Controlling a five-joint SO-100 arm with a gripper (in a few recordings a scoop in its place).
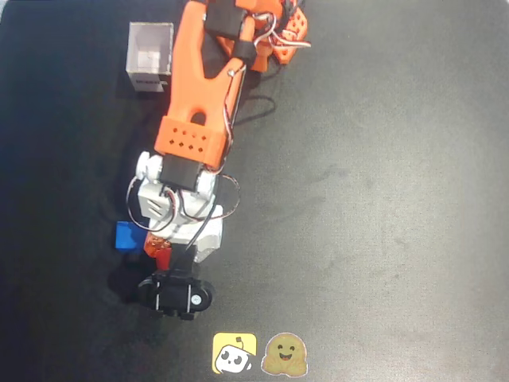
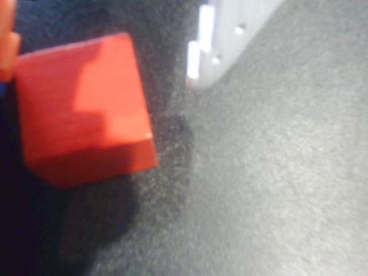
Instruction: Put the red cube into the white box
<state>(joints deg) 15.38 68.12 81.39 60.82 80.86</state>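
Observation:
My gripper needs to take hold of the cube's opposite sides next, so that it can drop the red cube [image 1: 161,256] into the white box [image 1: 151,56].
The red cube [image 2: 86,109] fills the left of the wrist view, resting on the dark mat between my two fingers. The orange finger [image 2: 6,43] touches its left side, while the white finger [image 2: 221,40] stands apart from it on the right with bare mat between. My gripper [image 2: 103,57] is open around the cube. From overhead, the gripper [image 1: 163,251] points down at the lower left, and only a sliver of the red cube [image 1: 161,256] shows beneath it. The white box [image 1: 151,56] stands open-topped at the upper left, far from the gripper.
A blue cube [image 1: 125,236] lies just left of the gripper, close to the red one. Two stickers [image 1: 258,353] sit at the mat's bottom edge. The orange arm [image 1: 199,87] runs down from the top beside the white box. The mat [image 1: 382,199] stretches away to the right.

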